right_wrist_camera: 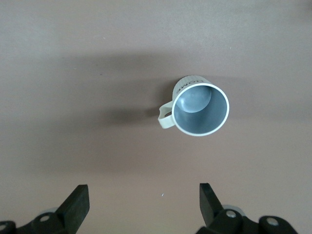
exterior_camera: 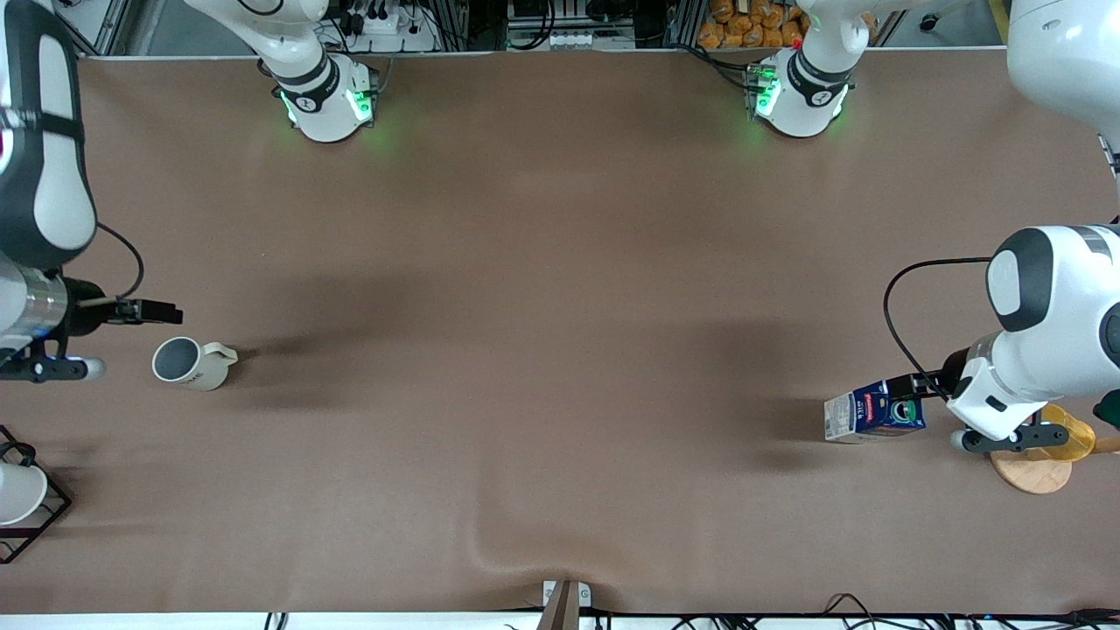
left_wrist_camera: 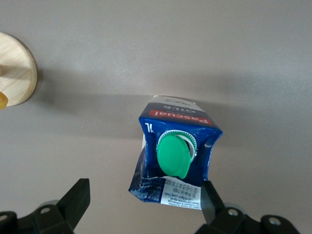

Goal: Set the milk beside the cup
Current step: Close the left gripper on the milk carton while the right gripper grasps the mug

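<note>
My right gripper grabs the cup by its rim near the handle (exterior_camera: pixel 199 353) next, to bring the cup where the milk (exterior_camera: pixel 875 416) stands beside it afterward.
The milk (exterior_camera: pixel 875 416), a dark-blue carton with a green cap, stands on the table at the left arm's end. My left gripper (exterior_camera: pixel 914 391) is open just above it. In the left wrist view the carton (left_wrist_camera: pixel 175 146) has its top edge between the spread fingers of my left gripper (left_wrist_camera: pixel 145 195), close to one finger (left_wrist_camera: pixel 210 200). The cup (exterior_camera: pixel 188 363), a cream-white mug with a grey interior, stands at the right arm's end. My right gripper (exterior_camera: pixel 144 311) is open and empty over the table beside it. The mug (right_wrist_camera: pixel 200 108) shows clear of the right gripper (right_wrist_camera: pixel 144 195).
A round wooden stand (exterior_camera: pixel 1032 472) with a translucent yellow cup (exterior_camera: pixel 1069 433) sits by the milk, under the left arm; the stand also shows in the left wrist view (left_wrist_camera: pixel 14 68). A black wire rack (exterior_camera: pixel 39 516) holding a white cup (exterior_camera: pixel 16 492) stands at the right arm's end.
</note>
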